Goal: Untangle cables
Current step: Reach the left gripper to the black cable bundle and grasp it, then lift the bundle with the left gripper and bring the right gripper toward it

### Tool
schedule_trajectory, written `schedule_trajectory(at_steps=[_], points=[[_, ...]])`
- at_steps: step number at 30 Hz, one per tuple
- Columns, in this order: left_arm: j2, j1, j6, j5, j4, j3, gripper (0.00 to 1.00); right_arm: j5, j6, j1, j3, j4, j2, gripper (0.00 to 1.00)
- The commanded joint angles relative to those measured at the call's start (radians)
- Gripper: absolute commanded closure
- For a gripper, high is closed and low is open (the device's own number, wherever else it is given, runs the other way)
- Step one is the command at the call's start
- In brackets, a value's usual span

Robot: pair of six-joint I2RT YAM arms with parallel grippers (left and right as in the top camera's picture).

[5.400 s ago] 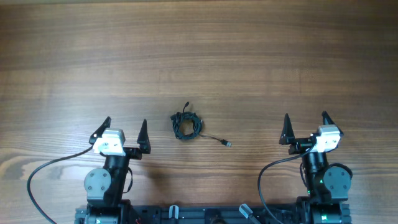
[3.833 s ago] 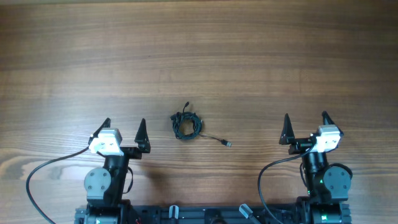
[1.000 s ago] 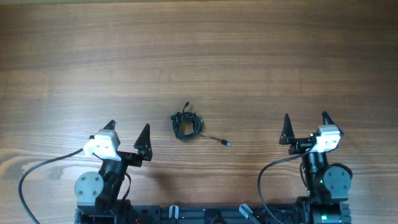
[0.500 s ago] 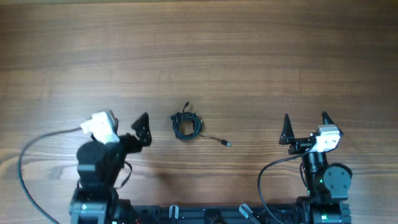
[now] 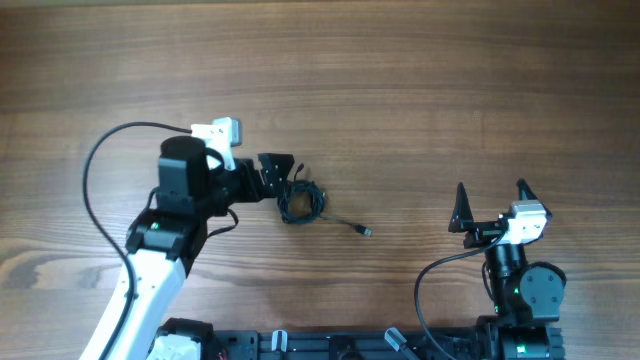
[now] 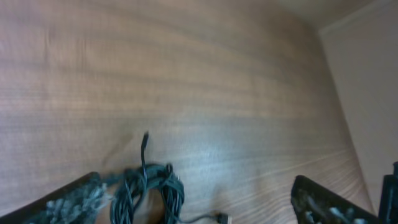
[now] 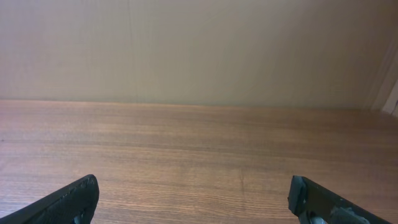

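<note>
I will next use my left gripper to pick up the coiled cables by their side away from the trailing plug [image 5: 286, 198] [image 6: 129, 185]. That piece of cable will stay free for untangling.
The cables are a small dark coiled bundle [image 5: 301, 203] on the wooden table [image 5: 400, 90], with one thin strand trailing right to a small plug [image 5: 366, 231]. My left gripper [image 5: 278, 177] is open and hovers right at the bundle's upper left edge. In the left wrist view the bundle [image 6: 149, 194] lies between the wide-open jaws of the left gripper [image 6: 196, 208], close to the left finger [image 6: 71, 202], with a free end [image 6: 145, 138] pointing away and the plug [image 6: 219, 217] at the bottom. My right gripper [image 5: 490, 208] is open and empty, far right of the bundle, and shows only bare table in its own view [image 7: 199, 205].
The left arm's thick black wire [image 5: 100, 165] loops over the table on the left. The arm bases [image 5: 520, 290] stand at the front edge. A wall [image 7: 199, 50] rises beyond the table's far edge.
My left arm has swung up and to the right, from its rest spot at the front left to the bundle's edge. The bundle and the right arm have not moved.
</note>
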Motion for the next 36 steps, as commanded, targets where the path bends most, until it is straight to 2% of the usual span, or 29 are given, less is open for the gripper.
schedule_trajectory(at_steps=[1,2,4,7,11,14,15,17,19,20,22,24,27,28,32,36], points=[[0.06,-0.074,-0.07,-0.064,-0.041,0.012,0.09,0.012,0.014,0.004,-0.002,0.003,-0.004,0.0],[0.076,-0.122,-0.141,-0.226,-0.084,0.012,0.09,0.013,0.014,0.004,-0.002,0.003,-0.004,0.0],[0.101,-0.201,-0.214,-0.401,-0.11,0.012,0.09,0.012,0.014,0.004,-0.002,0.003,-0.004,0.0],[0.155,-0.302,-0.33,-0.494,-0.09,0.012,0.1,0.013,0.014,0.004,-0.002,0.003,-0.004,0.0],[0.283,-0.404,-0.592,-0.594,-0.092,0.012,0.21,0.012,0.013,0.004,-0.002,0.003,-0.004,0.0],[0.373,-0.434,-0.736,-0.685,-0.09,0.012,0.27,0.013,0.014,0.004,-0.002,0.003,-0.004,0.0],[0.4,-0.434,-0.764,-0.688,-0.087,0.012,0.31,0.012,0.014,0.004,-0.002,0.003,-0.004,0.0],[0.413,-0.434,-0.765,-0.688,-0.083,0.012,0.47,0.013,0.014,0.004,-0.002,0.003,-0.004,0.0],[0.413,-0.431,-0.761,-0.689,-0.083,0.012,0.57,0.013,0.013,0.004,-0.002,0.003,-0.004,0.0],[0.413,-0.431,-0.757,-0.688,-0.084,0.012,0.65,0.012,0.013,0.004,-0.002,0.003,-0.004,0.0],[0.409,-0.431,-0.704,-0.689,-0.068,0.012,0.79,0.013,0.014,0.004,-0.002,0.003,-0.004,0.0],[0.386,-0.427,-0.46,-0.699,0.016,0.014,0.83,0.013,0.013,0.004,-0.002,0.003,-0.004,0.0],[0.314,-0.427,-0.132,-0.699,0.027,0.046,0.94,0.012,0.014,0.004,-0.002,0.003,-0.004,0.0],[0.298,-0.427,-0.069,-0.699,0.026,0.046,0.96,0.013,0.013,0.004,-0.002,0.003,-0.004,0.0],[0.221,-0.427,0.066,-0.676,0.018,0.046,0.96,0.013,0.013,0.004,-0.002,0.003,-0.004,0.0],[0.127,-0.427,0.082,-0.556,0.01,0.046,0.96,0.012,0.014,0.004,-0.002,0.003,-0.004,0.0]])
